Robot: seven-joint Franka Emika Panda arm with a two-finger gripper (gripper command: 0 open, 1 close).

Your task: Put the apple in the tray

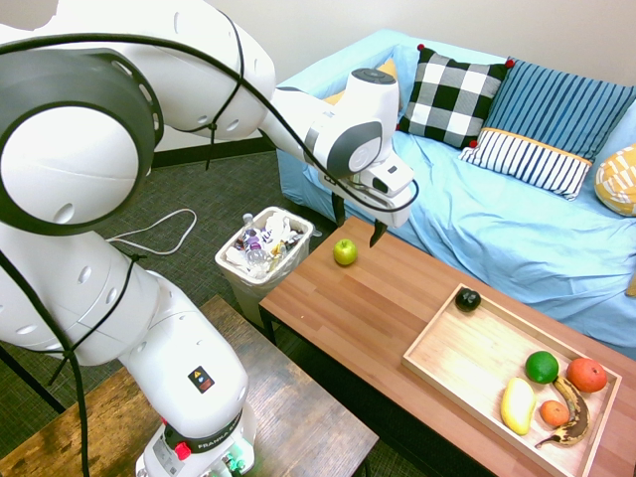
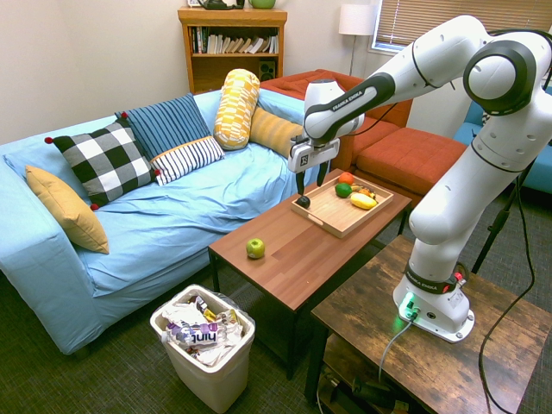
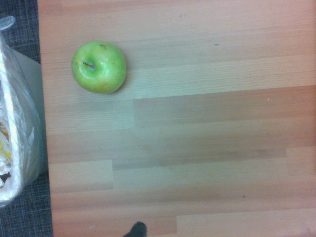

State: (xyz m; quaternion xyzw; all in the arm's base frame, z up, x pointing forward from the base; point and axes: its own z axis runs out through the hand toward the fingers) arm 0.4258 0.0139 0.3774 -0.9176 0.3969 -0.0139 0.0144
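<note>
The apple sits stem dimple up and its top slopes round (image 3: 97,64), so my gripper will next grab its opposite sides at the widest part.
The yellow-green apple (image 1: 345,251) (image 2: 255,248) (image 3: 98,67) rests on the reddish-brown coffee table near the end beside the bin, stem dimple up. The light wooden tray (image 1: 467,358) (image 2: 338,217) lies at the table's other end and holds several fruits. A small dark fruit (image 1: 467,299) (image 2: 303,202) sits at the tray corner nearest the apple. My gripper (image 1: 358,224) (image 2: 310,181) hangs open and empty, well above the tabletop between apple and tray, touching nothing.
A white bin (image 1: 263,248) (image 2: 203,336) (image 3: 15,123) full of wrappers stands on the floor against the table end near the apple. The blue sofa (image 1: 517,229) with pillows runs along the table's far side. A darker wooden table (image 2: 405,345) bears the arm.
</note>
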